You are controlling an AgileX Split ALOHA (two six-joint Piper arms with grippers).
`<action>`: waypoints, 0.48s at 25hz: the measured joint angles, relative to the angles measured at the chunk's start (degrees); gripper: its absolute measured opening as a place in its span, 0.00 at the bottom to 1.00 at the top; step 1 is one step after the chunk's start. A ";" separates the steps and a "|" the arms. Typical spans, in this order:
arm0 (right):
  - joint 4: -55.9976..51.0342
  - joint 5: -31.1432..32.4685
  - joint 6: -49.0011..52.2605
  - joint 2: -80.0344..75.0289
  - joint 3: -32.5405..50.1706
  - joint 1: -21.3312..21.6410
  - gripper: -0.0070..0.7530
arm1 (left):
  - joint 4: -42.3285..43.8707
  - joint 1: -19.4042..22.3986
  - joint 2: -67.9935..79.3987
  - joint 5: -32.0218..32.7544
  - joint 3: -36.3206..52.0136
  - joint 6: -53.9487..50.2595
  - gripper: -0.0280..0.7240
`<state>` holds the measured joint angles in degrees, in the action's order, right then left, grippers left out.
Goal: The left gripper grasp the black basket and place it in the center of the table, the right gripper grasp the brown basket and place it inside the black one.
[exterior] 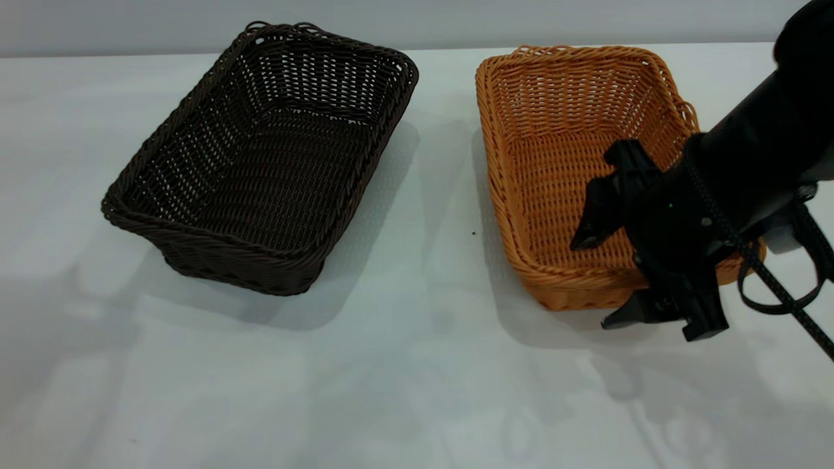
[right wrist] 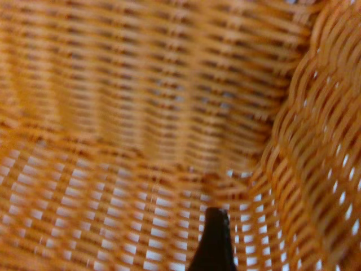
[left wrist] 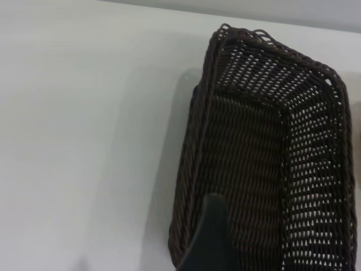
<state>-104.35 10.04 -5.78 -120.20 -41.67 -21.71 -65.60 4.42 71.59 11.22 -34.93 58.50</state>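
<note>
The left gripper grabs the black basket (exterior: 260, 163) by the braided rim of its long side (exterior: 180, 117) next, to place the basket in the table's center.
The black basket (exterior: 260, 163) sits left of the table's (exterior: 417, 391) middle. The brown basket (exterior: 573, 169) stands to its right, apart from it. My right gripper (exterior: 596, 283) is open at the brown basket's near right corner, astride the near wall, with one finger inside and one outside. The right wrist view shows one dark finger (right wrist: 216, 243) against the brown basket's weave (right wrist: 141, 113). My left arm is out of the exterior view. In its wrist view one finger (left wrist: 210, 237) hovers over the black basket's (left wrist: 265, 158) near end, with nothing beside it, so the gripper is open.
Bare white tabletop lies in front of both baskets and in the gap between them (exterior: 449, 195). A black cable loop (exterior: 791, 286) hangs from the right arm beside the brown basket. The grey back wall (exterior: 417, 19) runs along the table's far edge.
</note>
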 joint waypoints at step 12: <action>-0.10 -4.43 2.34 -4.23 -2.77 0.00 0.74 | -0.05 0.00 12.08 4.00 -7.11 0.00 0.82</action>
<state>-104.45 5.61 -3.43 -124.42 -44.44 -21.71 -65.65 4.42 83.68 15.22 -42.03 58.50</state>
